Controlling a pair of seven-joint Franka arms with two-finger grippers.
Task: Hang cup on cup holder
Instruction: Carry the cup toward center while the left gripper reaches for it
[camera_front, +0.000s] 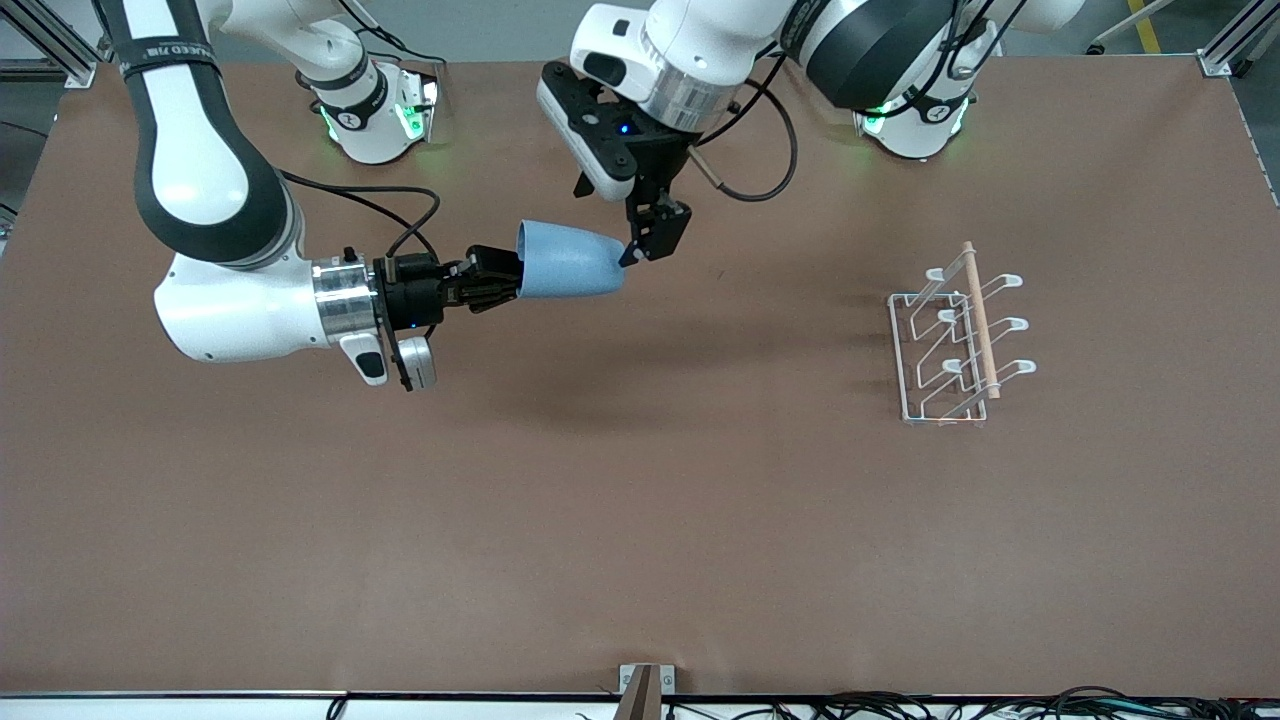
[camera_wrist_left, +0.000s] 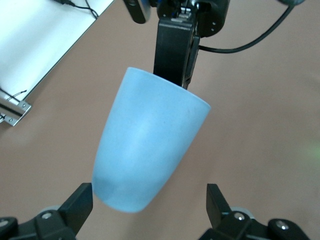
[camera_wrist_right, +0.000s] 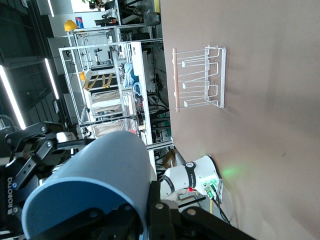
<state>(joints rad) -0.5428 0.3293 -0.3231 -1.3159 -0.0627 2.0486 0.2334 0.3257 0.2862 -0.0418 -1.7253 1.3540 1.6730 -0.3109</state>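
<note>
My left gripper should grab the cup by its base (camera_front: 614, 262), so that the light blue cup's open rim (camera_front: 523, 258) stays free to go over the holder's hook.
The light blue cup (camera_front: 568, 262) lies on its side in the air over the middle of the table. My right gripper (camera_front: 500, 278) is shut on its rim, one finger inside and one outside, as the right wrist view (camera_wrist_right: 150, 220) shows on the cup (camera_wrist_right: 100, 175). My left gripper (camera_front: 650, 235) is open at the cup's base. In the left wrist view the cup (camera_wrist_left: 145, 155) has its base between the spread fingers of the left gripper (camera_wrist_left: 149, 200), with a gap at one finger. The white wire cup holder (camera_front: 955, 335) stands on the table toward the left arm's end, also in the right wrist view (camera_wrist_right: 200, 77).
The arm bases (camera_front: 380, 120) (camera_front: 915, 125) stand along the table's edge farthest from the front camera. A small metal bracket (camera_front: 645, 685) sits at the edge nearest the front camera, with cables past it. The brown table (camera_front: 640, 520) is bare between the cup and the holder.
</note>
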